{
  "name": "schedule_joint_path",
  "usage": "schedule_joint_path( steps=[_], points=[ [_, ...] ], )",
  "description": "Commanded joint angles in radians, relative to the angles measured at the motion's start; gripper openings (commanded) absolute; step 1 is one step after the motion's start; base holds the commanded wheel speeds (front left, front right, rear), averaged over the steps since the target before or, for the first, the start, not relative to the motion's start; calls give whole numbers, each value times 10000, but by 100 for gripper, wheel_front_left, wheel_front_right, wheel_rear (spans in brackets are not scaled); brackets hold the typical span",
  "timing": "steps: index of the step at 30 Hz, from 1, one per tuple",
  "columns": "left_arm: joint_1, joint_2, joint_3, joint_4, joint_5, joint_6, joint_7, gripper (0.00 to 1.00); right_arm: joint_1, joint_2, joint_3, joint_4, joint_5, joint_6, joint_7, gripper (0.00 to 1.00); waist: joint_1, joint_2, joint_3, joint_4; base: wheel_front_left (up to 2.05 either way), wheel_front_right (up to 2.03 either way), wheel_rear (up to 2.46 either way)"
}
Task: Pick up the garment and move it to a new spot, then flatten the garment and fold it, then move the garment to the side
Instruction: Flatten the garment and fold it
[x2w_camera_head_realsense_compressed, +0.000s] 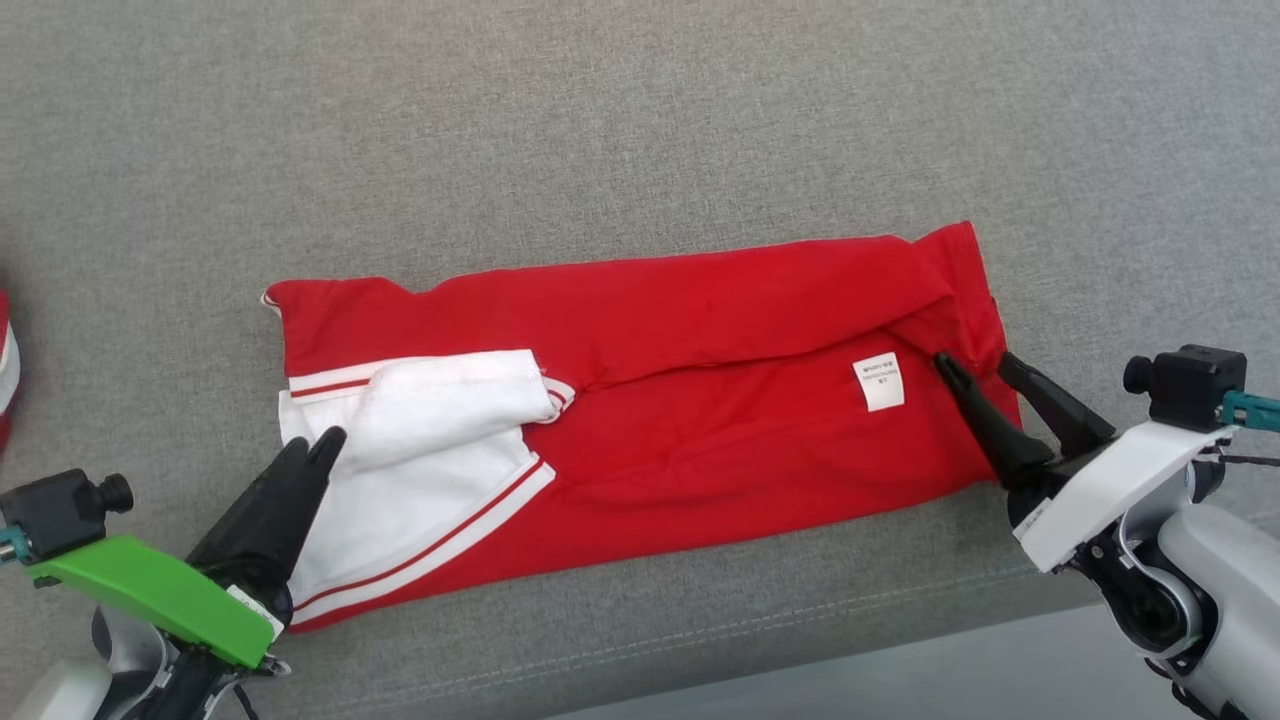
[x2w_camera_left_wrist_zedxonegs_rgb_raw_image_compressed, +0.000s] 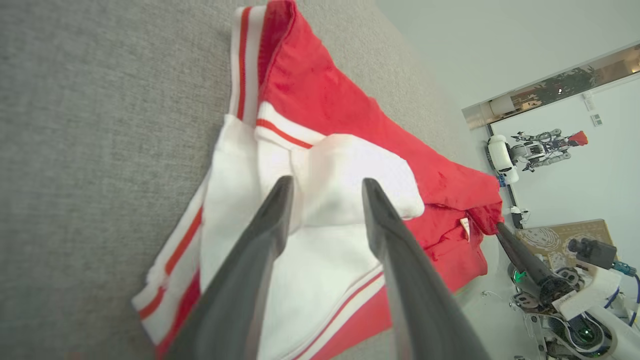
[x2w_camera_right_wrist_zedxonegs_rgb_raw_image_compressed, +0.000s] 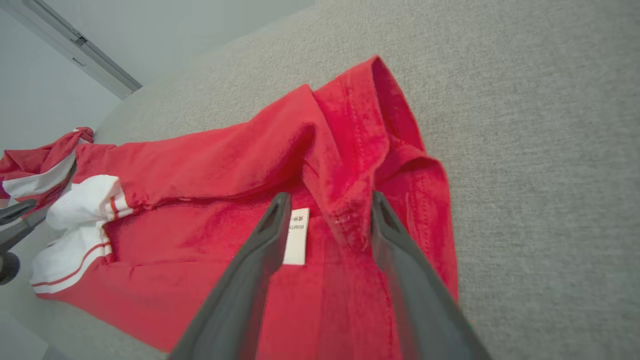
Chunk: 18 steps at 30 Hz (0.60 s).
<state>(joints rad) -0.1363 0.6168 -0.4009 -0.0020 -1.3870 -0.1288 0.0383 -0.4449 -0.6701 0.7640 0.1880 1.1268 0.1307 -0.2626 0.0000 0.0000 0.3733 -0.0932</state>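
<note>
A fold of the garment's hem stands up beside the label while the rest of the garment lies flat, so the right gripper needs to pinch that raised fold (x2w_camera_head_realsense_compressed: 986, 355) next.
The garment (x2w_camera_head_realsense_compressed: 700, 400), red with a white striped part at its left end, lies folded lengthwise on the grey fabric surface (x2w_camera_head_realsense_compressed: 640, 130). My left gripper (x2w_camera_head_realsense_compressed: 318, 442) hovers over the white part (x2w_camera_left_wrist_zedxonegs_rgb_raw_image_compressed: 345, 165), jaws open, with nothing between the fingers. My right gripper (x2w_camera_head_realsense_compressed: 972, 362) stands open over the garment's right end (x2w_camera_right_wrist_zedxonegs_rgb_raw_image_compressed: 360, 150), beside the small white label (x2w_camera_head_realsense_compressed: 878, 382). In the right wrist view the fingers (x2w_camera_right_wrist_zedxonegs_rgb_raw_image_compressed: 260, 260) straddle a raised red hem fold without pinching it. The right gripper also shows far off in the left wrist view (x2w_camera_left_wrist_zedxonegs_rgb_raw_image_compressed: 500, 230).
Another red and white cloth (x2w_camera_head_realsense_compressed: 6, 360) lies at the surface's far left edge (x2w_camera_right_wrist_zedxonegs_rgb_raw_image_compressed: 40, 155). The surface's front seam (x2w_camera_head_realsense_compressed: 800, 620) runs just below the garment, with pale floor (x2w_camera_head_realsense_compressed: 900, 680) beyond it. Bare grey surface stretches behind the garment.
</note>
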Motion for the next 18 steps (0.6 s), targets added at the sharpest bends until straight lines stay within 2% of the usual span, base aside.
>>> schedule_joint_path(
  steps=[1, 5, 7, 12, 18],
  points=[
    [75, -37, 19, 81, 195, -30, -256, 100, 335, -6, -118, -146, 130, 0, -21, 100, 0, 0, -157, 76, 0, 0, 0],
    [155, -60, 86, 446, 787, -3, -977, 100, 768, -3, -599, -439, 7, 0, -22, 100, 0, 0, -384, 141, 0, 0, 0],
    [166, -42, 122, 711, 1471, 259, -1601, 100, 1171, 137, -1270, -425, -282, 0, -22, 100, 0, 0, -550, 172, 0, 0, 0],
    [19, -333, 322, 839, 3131, 1584, -2753, 100, 2052, 1070, -3255, -139, -1684, 0, -21, 100, 0, 0, -1005, 262, 0, 0, 0],
    [136, -848, 722, 114, 4771, 3176, -3023, 100, 2696, 2421, -5326, -117, -3638, 0, -21, 100, 0, 0, -1576, 360, 0, 0, 0]
  ],
)
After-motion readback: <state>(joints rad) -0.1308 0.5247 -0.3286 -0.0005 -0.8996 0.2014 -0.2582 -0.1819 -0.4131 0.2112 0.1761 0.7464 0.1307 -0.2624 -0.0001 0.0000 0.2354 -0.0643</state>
